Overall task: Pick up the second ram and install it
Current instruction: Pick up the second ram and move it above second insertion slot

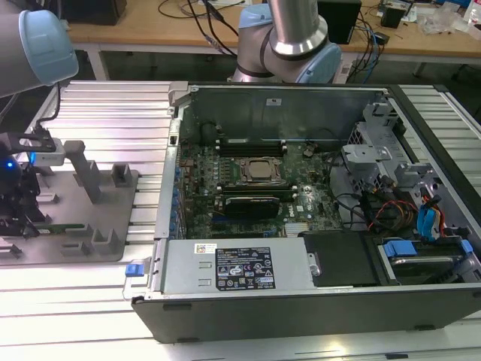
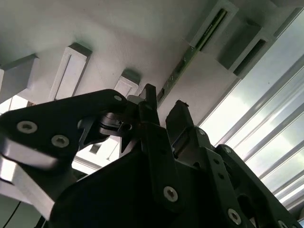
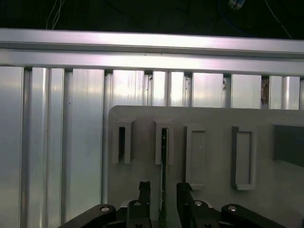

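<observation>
I will grab the second ram next with my gripper, by the middle of its long top edge (image 1: 62, 227). The ram's contact edge then stays free to go into the slot.
The second ram (image 3: 164, 156) is a thin green stick standing on edge in a slot of the grey fixture plate (image 3: 213, 118). In the second wrist view the ram (image 2: 190, 52) runs away from the fingertips across the plate. My gripper (image 3: 163, 190) is open, with one dark finger on each side of the stick's near end and a gap to each. In the exterior view the gripper (image 1: 19, 207) hangs low over the plate (image 1: 113, 226) at the exterior view's far left, where the ram (image 1: 60, 225) lies as a thin strip.
An open computer case (image 1: 225, 271) fills the middle and right of the exterior view, with a green motherboard (image 1: 199, 207), a processor (image 1: 259, 171) and a black card (image 1: 252, 204) inside. Empty holders (image 3: 242, 159) stand on the plate. Ribbed aluminium rails (image 1: 113, 113) form the table.
</observation>
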`<state>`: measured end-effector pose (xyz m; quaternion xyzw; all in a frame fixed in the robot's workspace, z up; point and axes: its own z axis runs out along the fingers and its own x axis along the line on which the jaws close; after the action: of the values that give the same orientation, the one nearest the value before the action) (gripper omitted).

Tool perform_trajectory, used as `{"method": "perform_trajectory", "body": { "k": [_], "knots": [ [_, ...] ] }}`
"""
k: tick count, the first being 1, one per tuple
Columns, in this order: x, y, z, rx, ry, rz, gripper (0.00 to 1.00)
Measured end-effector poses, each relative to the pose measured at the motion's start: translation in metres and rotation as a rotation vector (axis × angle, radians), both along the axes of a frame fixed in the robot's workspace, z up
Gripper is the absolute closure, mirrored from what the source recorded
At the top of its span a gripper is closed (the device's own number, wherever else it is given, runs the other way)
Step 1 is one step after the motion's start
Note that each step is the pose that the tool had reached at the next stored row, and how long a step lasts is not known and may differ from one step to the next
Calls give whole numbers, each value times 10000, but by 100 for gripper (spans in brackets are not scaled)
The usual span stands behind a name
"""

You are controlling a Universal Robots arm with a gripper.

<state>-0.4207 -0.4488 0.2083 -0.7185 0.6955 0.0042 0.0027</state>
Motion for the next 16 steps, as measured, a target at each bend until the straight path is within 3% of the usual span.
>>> {"method": "perform_trajectory", "body": {
  "k": [3, 4, 6, 7, 14, 15, 16],
  "knots": [
    [0, 0, -2, 1, -1, 0, 67],
    [0, 0, -3, 1, -1, 0, 75],
    [0, 0, -4, 1, -2, 0, 76],
    [0, 0, -5, 2, -2, 0, 84],
    [0, 16, -6, 10, -3, -1, 84],
    [0, 17, -6, 10, -4, -1, 91],
    [0, 17, -6, 10, -4, -1, 91]
  ]
}}
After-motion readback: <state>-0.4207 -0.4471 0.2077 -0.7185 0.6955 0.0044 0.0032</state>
